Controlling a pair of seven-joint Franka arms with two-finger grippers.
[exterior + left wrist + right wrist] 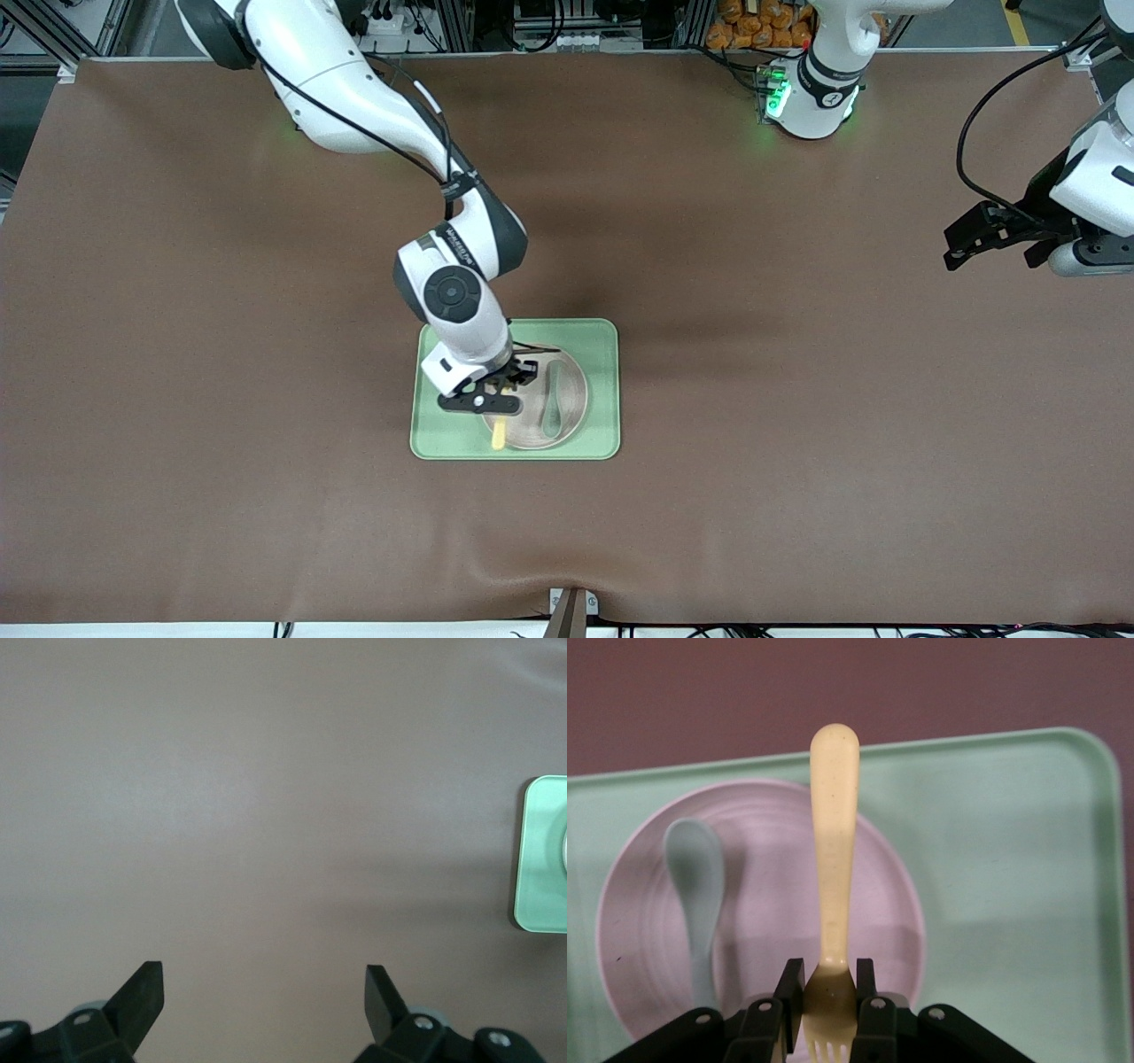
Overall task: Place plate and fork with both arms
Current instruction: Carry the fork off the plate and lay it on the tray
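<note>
The yellow fork (499, 434) is hanging over the pinkish plate, so it's too early to let go. My right gripper should keep holding the fork and move it about 11 cm across, off the plate and over the bare bottom of the tray, and about 8 cm down before opening.
My right gripper (501, 392) hangs over the light-green tray (599, 347), shut on the head of the yellow fork (499, 434). In the right wrist view the fork (834, 842) sticks out from the gripper (829, 979) over the rim of the pinkish plate (771, 921), its handle pointing toward the front camera. The plate (576, 399) lies on the tray (1010, 859). Whether the fork touches the plate I cannot tell. My left gripper (950, 248) waits open over bare table at the left arm's end, and the left wrist view shows the gripper (264, 979) holding nothing.
A teal-green spoon (554, 403) lies in the plate beside the fork, and the right wrist view shows the spoon (695, 877) too. Two corners of the tray (542, 855) show in the left wrist view. Brown table mat (797, 399) surrounds the tray.
</note>
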